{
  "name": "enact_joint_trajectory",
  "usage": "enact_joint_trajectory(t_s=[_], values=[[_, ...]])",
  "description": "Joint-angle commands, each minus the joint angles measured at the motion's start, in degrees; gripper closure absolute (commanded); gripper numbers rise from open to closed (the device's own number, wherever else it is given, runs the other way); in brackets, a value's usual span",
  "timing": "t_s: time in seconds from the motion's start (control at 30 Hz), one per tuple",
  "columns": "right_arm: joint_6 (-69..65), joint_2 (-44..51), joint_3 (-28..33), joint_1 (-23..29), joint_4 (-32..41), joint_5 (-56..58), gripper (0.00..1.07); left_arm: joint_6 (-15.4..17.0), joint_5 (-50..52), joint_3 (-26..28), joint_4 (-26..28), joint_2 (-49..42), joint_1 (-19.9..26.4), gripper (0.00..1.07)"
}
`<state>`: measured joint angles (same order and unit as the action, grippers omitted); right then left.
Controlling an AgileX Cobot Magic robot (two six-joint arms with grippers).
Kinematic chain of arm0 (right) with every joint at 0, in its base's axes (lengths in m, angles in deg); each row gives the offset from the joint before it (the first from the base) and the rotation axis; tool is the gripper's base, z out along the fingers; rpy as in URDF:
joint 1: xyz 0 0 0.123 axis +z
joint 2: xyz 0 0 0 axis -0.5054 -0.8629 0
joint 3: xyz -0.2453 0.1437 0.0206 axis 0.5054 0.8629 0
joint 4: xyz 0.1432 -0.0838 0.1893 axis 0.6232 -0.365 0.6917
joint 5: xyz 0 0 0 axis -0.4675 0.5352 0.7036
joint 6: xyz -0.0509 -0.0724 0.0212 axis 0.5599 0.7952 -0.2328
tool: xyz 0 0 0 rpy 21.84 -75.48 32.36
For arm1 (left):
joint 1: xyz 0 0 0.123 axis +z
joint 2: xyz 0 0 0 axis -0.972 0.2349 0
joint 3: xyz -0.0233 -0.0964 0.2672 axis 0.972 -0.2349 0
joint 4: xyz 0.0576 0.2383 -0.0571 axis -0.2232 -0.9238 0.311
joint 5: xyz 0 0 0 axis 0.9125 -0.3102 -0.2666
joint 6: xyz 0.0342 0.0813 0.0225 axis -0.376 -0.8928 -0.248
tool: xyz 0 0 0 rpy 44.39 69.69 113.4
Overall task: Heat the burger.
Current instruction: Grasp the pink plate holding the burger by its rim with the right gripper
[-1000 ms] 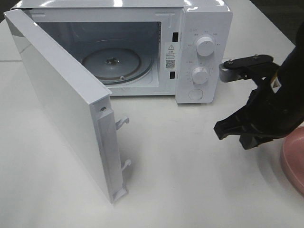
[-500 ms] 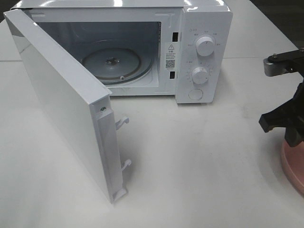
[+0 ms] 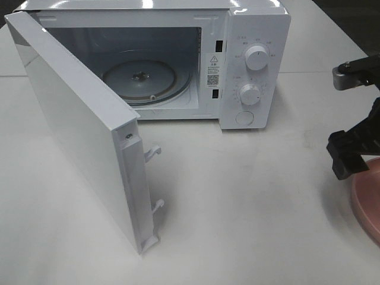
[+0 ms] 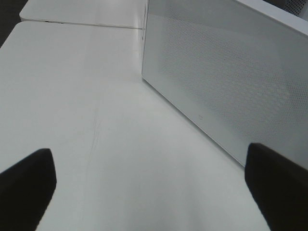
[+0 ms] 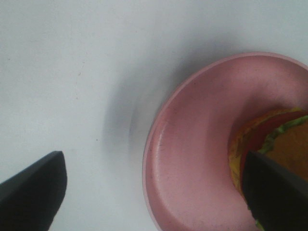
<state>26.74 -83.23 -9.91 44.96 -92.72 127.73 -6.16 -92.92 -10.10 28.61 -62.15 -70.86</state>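
I need to grab the pink plate by its rim (image 3: 356, 199) next with my right gripper, so that I can heat the burger in the microwave (image 3: 140, 77).
The burger (image 5: 281, 139) lies on a pink plate (image 5: 192, 159); its bun, lettuce and red tomato edge show in the right wrist view, partly behind one finger. My right gripper (image 5: 154, 192) hovers open over the plate's rim, one finger above the burger and the other above bare table. In the high view that gripper (image 3: 351, 155) sits at the far right above the plate (image 3: 367, 202), and the burger is out of frame. My left gripper (image 4: 151, 192) is open and holds nothing, low over the table beside the microwave door (image 4: 231, 82).
The white microwave (image 3: 255, 65) stands at the back with its door (image 3: 77, 130) swung wide open toward the front left. Its glass turntable (image 3: 139, 77) carries nothing. Two knobs and a button sit on its right panel.
My right gripper has moved right from in front of the microwave panel to above the pink plate, and its jaws have stayed open. The left gripper has stayed open.
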Motion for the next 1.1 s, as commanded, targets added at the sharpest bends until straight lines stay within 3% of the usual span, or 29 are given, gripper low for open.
enact_joint_trajectory(t_s=[0.03, 0.33, 1.1], values=[[-0.92, 0.23, 2.75, -0.29, -0.4, -1.89, 0.13, -0.23, 0.46, -0.11, 0.23, -1.2, 0.17, 0.07], [-2.86, -3.27, 5.61, -3.27, 0.8, -4.64, 0.17, -0.23, 0.46, -0.11, 0.23, -1.2, 0.17, 0.07], [-2.92, -16.1, 5.61, -6.3, 2.46, -11.57, 0.23, -0.23, 0.46, -0.11, 0.23, -1.2, 0.17, 0.07]])
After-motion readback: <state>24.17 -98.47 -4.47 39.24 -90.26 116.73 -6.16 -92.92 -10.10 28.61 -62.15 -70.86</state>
